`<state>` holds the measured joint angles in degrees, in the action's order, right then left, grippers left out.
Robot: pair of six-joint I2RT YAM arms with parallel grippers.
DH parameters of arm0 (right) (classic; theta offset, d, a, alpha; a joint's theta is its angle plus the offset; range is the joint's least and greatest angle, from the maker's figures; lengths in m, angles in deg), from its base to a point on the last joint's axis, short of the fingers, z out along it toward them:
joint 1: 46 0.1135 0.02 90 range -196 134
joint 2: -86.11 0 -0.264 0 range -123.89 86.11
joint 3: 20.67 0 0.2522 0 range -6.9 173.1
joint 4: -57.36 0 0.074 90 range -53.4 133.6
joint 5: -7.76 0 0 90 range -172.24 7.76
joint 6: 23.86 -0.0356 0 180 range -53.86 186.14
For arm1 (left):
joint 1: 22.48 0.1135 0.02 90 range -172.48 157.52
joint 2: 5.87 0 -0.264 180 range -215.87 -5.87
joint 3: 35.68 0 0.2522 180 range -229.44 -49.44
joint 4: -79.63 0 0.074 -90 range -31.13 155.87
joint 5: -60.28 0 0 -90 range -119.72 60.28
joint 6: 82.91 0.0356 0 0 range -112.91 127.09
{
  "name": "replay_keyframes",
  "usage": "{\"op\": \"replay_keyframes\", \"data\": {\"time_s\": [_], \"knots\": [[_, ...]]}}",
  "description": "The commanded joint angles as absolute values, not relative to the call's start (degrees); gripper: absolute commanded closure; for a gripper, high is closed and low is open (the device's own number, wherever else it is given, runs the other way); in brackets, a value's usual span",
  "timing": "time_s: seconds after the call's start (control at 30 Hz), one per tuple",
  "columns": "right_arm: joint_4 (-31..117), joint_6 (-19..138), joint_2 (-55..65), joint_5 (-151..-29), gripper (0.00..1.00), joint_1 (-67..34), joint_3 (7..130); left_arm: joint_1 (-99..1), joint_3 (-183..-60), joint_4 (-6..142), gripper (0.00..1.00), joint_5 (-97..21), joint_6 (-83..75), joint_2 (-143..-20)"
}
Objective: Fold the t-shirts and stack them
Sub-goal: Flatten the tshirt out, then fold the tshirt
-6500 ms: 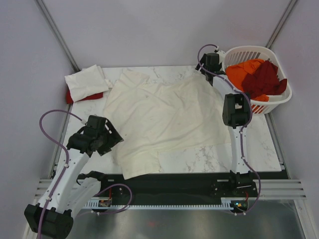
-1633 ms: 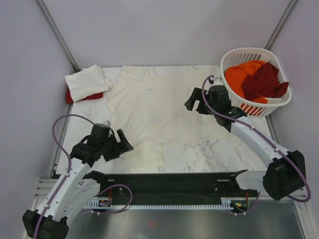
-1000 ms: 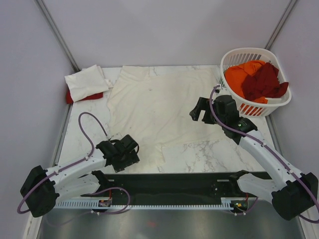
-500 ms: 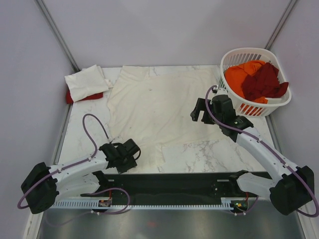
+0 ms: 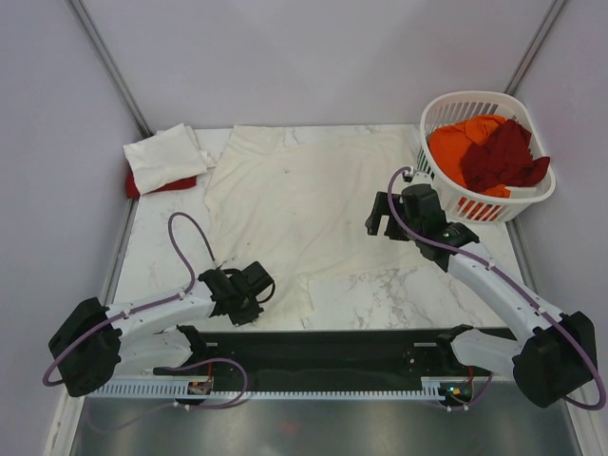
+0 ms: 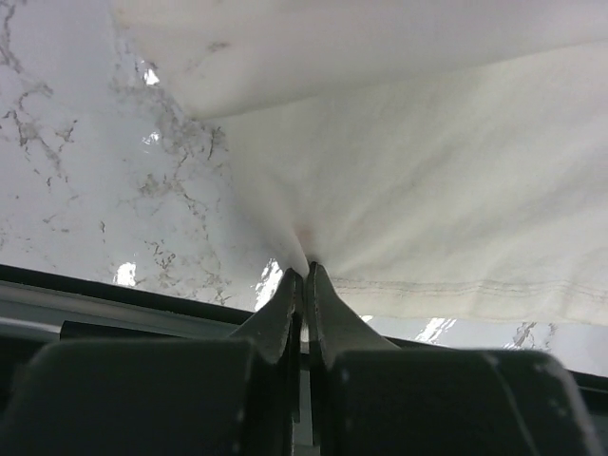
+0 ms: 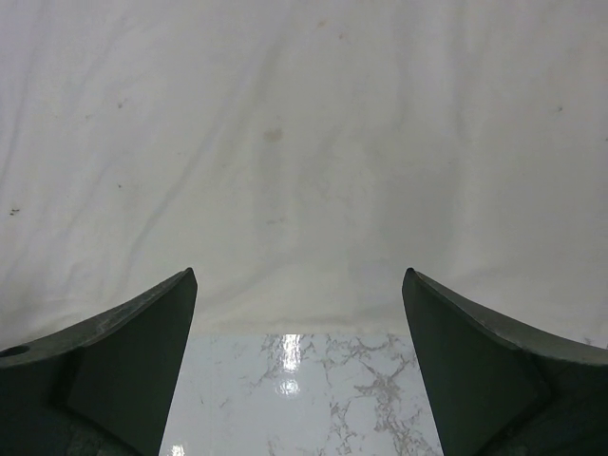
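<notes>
I will next grab the cream t-shirt with my right gripper by its near corner on the basket side. Then both grippers can fold the t-shirt's near edge over.
A cream t-shirt [image 5: 304, 204] lies spread flat on the marble table [image 5: 408, 294]. My left gripper [image 5: 261, 285] is low at the shirt's near-left edge and shut on a pinch of the cloth. In the left wrist view the fabric puckers into the closed tips of the left gripper [image 6: 306, 271], and the cream shirt [image 6: 427, 171] stretches away beyond its hem. My right gripper [image 5: 377, 220] hovers open over the shirt's right side. The right wrist view has the right gripper [image 7: 298, 275] wide over the cream shirt's [image 7: 304, 142] edge, holding nothing.
A folded white shirt [image 5: 163, 157] lies on a red one [image 5: 161, 184] at the back left corner. A white laundry basket [image 5: 532, 195] at the back right holds an orange garment [image 5: 465, 138] and a dark red one [image 5: 508, 152]. Bare marble [image 7: 304, 399] lies beside the shirt's edge.
My left gripper has closed from open onto the shirt's near-left edge after sliding slightly right. The right gripper has stayed open and risen while moving well across the table.
</notes>
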<state>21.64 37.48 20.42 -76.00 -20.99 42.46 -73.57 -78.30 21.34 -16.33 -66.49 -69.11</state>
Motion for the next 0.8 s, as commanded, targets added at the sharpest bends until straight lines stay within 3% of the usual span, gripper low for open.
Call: {"op": "replay_keyframes", "data": {"time_s": [0.0, 0.17, 0.3, 0.43, 0.57, 0.77], "knots": [[21.27, 38.11, 20.80, -74.33, 0.02, -20.69, 41.70, -74.07, -77.65, 31.24, 0.98, -15.74, -65.60, -72.49], [17.42, 35.22, 23.34, -67.23, 0.02, -21.65, 40.30, -73.98, -81.41, 27.40, 0.98, -14.17, -63.57, -68.10], [17.49, 29.85, 30.72, -68.70, 0.02, -31.40, 32.32, -73.28, -84.85, 18.69, 0.98, -10.30, -63.92, -62.04], [16.26, 27.04, 27.23, -67.47, 0.02, -34.92, 30.10, -69.95, -85.47, 13.23, 0.98, -7.74, -62.87, -52.65], [20.12, 24.75, 23.54, -76.07, 0.02, -42.03, 25.71, -64.59, -85.82, 9.63, 0.98, -6.96, -59.71, -42.98], [20.48, 26.33, 19.92, -71.44, 0.02, -47.57, 24.83, -64.49, -86.53, 8.65, 0.98, -6.52, -59.97, -43.66]]}}
